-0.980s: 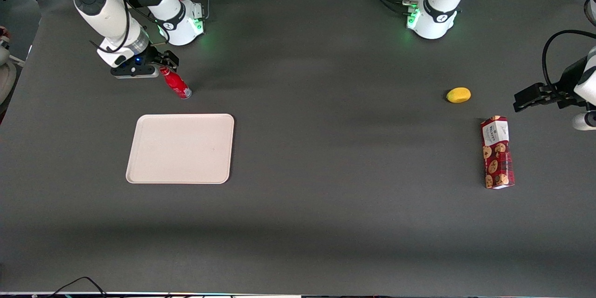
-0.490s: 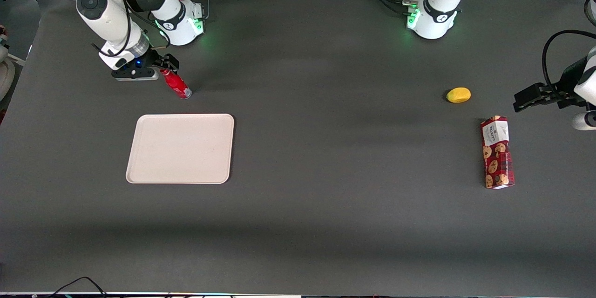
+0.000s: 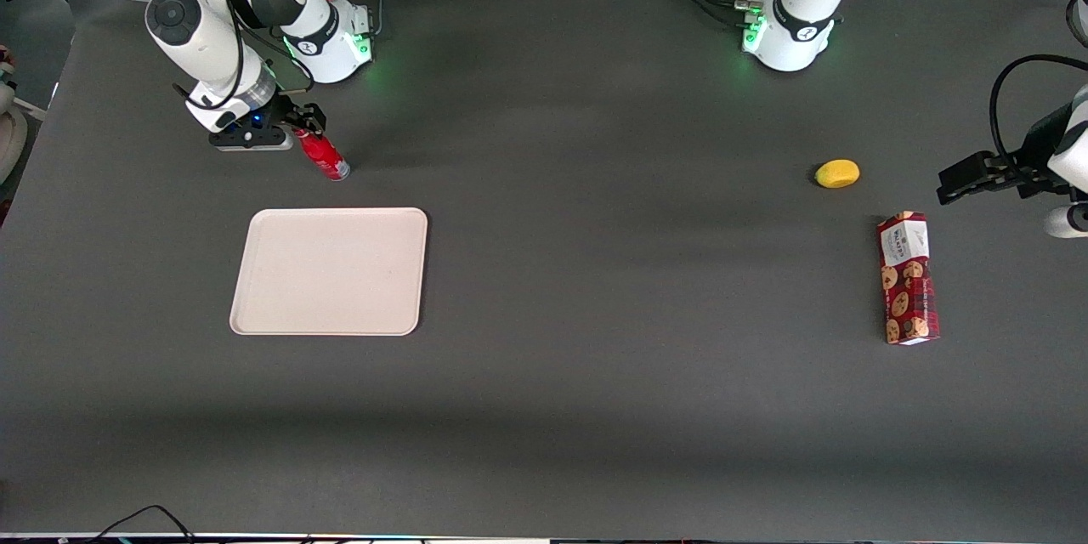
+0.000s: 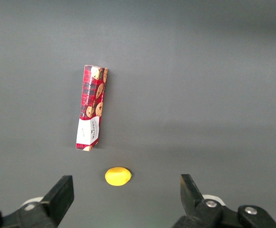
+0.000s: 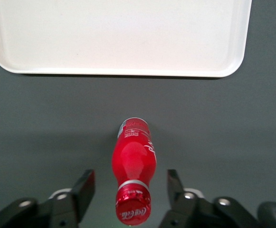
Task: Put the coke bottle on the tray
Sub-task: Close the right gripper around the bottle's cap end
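My right gripper is to grab the coke bottle by its capped neck (image 5: 133,194), so that the bottle's base stays free to stand on the tray (image 5: 121,35).
The coke bottle (image 3: 322,156) is small, slim and red with a red cap and stands on the dark table, farther from the front camera than the tray. The cream-white tray (image 3: 330,270) lies flat and bare. My right gripper (image 3: 299,125) is open above the bottle's cap. In the right wrist view the bottle (image 5: 133,167) stands between my open fingers (image 5: 84,188), not touched, with its cap (image 5: 133,205) closest to the camera; the gripper (image 5: 130,186) straddles the neck. The tray's edge (image 5: 128,72) shows past the bottle.
Toward the parked arm's end lie a yellow lemon-like object (image 3: 837,173) and a red patterned cookie box (image 3: 908,278); both also show in the left wrist view, the lemon (image 4: 117,176) and the box (image 4: 91,107). Both robot bases (image 3: 336,42) stand at the table's back edge.
My right gripper has lowered slightly toward the bottle's cap and shifted a little toward it. The bottle, tray and other objects have not moved.
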You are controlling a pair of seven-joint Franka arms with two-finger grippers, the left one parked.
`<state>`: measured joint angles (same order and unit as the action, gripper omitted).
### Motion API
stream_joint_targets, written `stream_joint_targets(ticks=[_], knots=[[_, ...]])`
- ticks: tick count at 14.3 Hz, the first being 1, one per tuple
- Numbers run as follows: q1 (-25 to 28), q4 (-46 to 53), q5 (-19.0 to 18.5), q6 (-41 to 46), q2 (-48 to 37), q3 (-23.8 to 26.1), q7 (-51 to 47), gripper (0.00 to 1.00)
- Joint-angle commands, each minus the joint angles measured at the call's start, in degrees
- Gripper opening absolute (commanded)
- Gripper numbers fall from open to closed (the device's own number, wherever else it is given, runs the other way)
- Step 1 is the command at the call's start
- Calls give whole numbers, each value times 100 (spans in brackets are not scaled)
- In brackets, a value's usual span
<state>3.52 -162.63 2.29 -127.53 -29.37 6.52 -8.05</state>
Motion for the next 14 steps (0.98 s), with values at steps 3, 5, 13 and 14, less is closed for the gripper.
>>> stream_joint_targets(ticks=[3,5,13,14], knots=[[34,-287,255,-220,-60,-10,-38,11],[61,-269,255,-220,-42,-10,-38,6],[70,695,255,700,177,51,-3,0],[61,993,246,999,212,51,-3,0]])
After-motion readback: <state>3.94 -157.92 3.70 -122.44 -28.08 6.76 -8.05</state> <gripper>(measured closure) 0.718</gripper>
